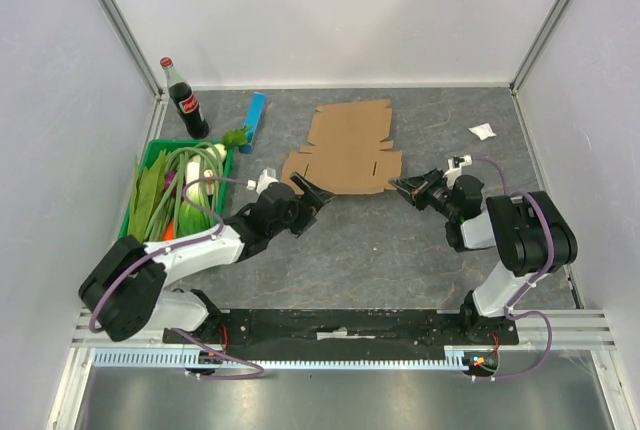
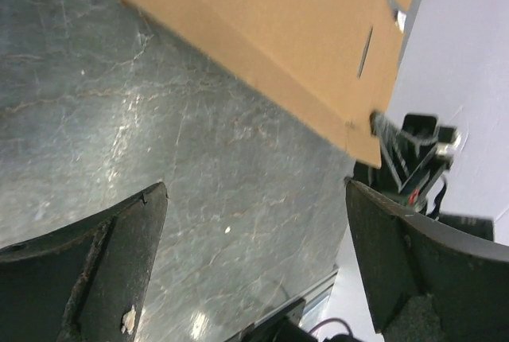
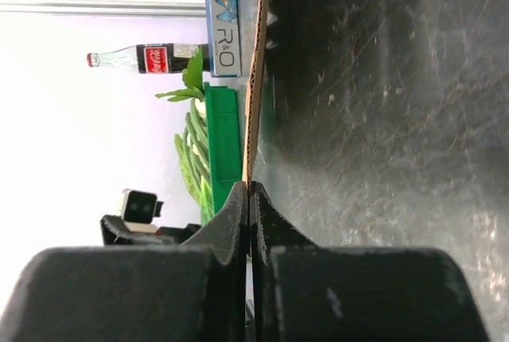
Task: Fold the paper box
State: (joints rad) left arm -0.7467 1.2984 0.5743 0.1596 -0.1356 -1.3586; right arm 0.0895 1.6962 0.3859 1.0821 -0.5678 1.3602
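I should next pinch the blank's thin edge with my left gripper, near the middle of the blank's near side, to turn the blank (image 2: 262, 32) for folding.
The paper box (image 1: 347, 145) is a flat brown cardboard blank with flaps and slits, lying on the grey table at mid-back. My right gripper (image 1: 398, 186) is shut on its near right corner. The right wrist view shows the blank edge-on (image 3: 256, 79), with the jaws (image 3: 250, 189) pinched on the thin edge. My left gripper (image 1: 314, 193) is open and empty just in front of the blank's near left edge. In the left wrist view its fingers (image 2: 119, 262) stand wide apart over bare table, and the blank (image 2: 262, 32) lies beyond them.
A cola bottle (image 1: 186, 100) stands at the back left beside a slim blue bar (image 1: 256, 120). A green tray (image 1: 150, 156) of leafy vegetables lies along the left wall. A small white scrap (image 1: 482, 131) lies at the back right. Walls enclose the table.
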